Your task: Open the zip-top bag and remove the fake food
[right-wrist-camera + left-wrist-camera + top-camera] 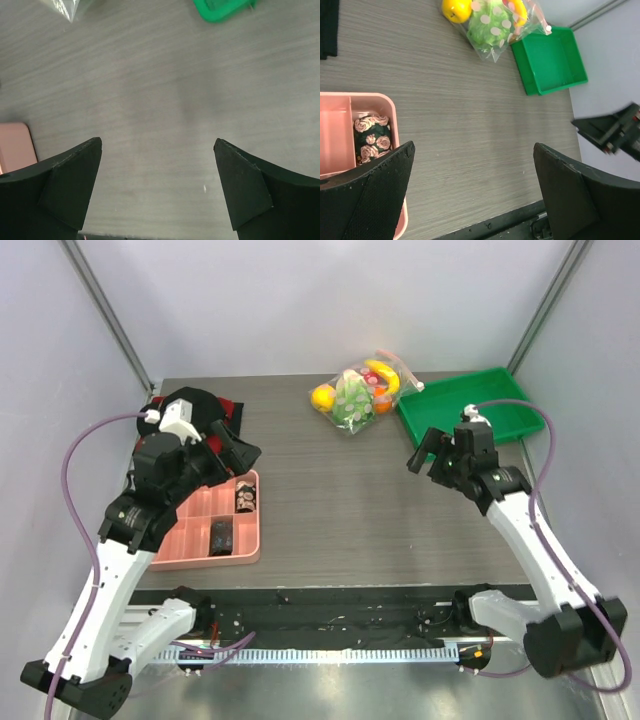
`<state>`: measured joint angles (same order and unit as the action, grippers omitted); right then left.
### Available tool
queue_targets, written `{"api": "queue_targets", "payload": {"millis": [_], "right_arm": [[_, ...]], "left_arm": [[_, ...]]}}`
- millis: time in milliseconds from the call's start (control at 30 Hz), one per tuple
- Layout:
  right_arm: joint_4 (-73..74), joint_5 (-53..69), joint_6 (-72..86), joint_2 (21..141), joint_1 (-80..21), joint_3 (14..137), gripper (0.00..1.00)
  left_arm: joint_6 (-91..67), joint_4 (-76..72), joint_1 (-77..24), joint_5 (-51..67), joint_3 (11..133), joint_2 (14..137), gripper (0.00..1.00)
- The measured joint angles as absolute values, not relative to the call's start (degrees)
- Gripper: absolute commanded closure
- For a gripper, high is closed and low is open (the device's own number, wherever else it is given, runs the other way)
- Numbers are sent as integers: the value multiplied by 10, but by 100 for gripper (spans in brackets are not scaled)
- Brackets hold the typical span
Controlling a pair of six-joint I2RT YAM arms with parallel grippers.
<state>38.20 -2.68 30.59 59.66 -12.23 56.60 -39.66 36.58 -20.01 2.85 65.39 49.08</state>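
My right gripper's open fingers are short of the zip-top bag (362, 392) and its white slider. The bag would stay lying if I lifted the gripper now.
The clear zip-top bag (362, 392) lies shut at the back middle of the table, its white slider (420, 387) against the green tray. Inside it are a yellow banana (385, 375), a yellow lemon (323, 397) and a green-white cabbage (352, 402). The bag also shows in the left wrist view (492, 25), and one corner shows in the right wrist view (65, 7). My left gripper (240, 450) (474, 146) is open and empty above the pink tray's far end. My right gripper (428, 455) (157, 142) is open and empty over bare table, in front of the green tray.
A pink compartment tray (190, 530) with small dark items sits front left. A green tray (470, 415) stands back right beside the bag. A black and red cloth (195, 405) lies back left. The right arm's gripper (615, 132) shows in the left wrist view.
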Motion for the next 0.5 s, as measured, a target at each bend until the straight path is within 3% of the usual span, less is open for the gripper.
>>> {"api": "queue_targets", "payload": {"millis": [167, 500], "right_arm": [[245, -3, 306, 750, -92, 589, 0], [-3, 67, 334, 1054, -23, 757, 0]], "left_arm": [[-391, 356, -200, 60, 658, 512, 0], [-405, 304, -200, 144, 629, 532, 2]]}}
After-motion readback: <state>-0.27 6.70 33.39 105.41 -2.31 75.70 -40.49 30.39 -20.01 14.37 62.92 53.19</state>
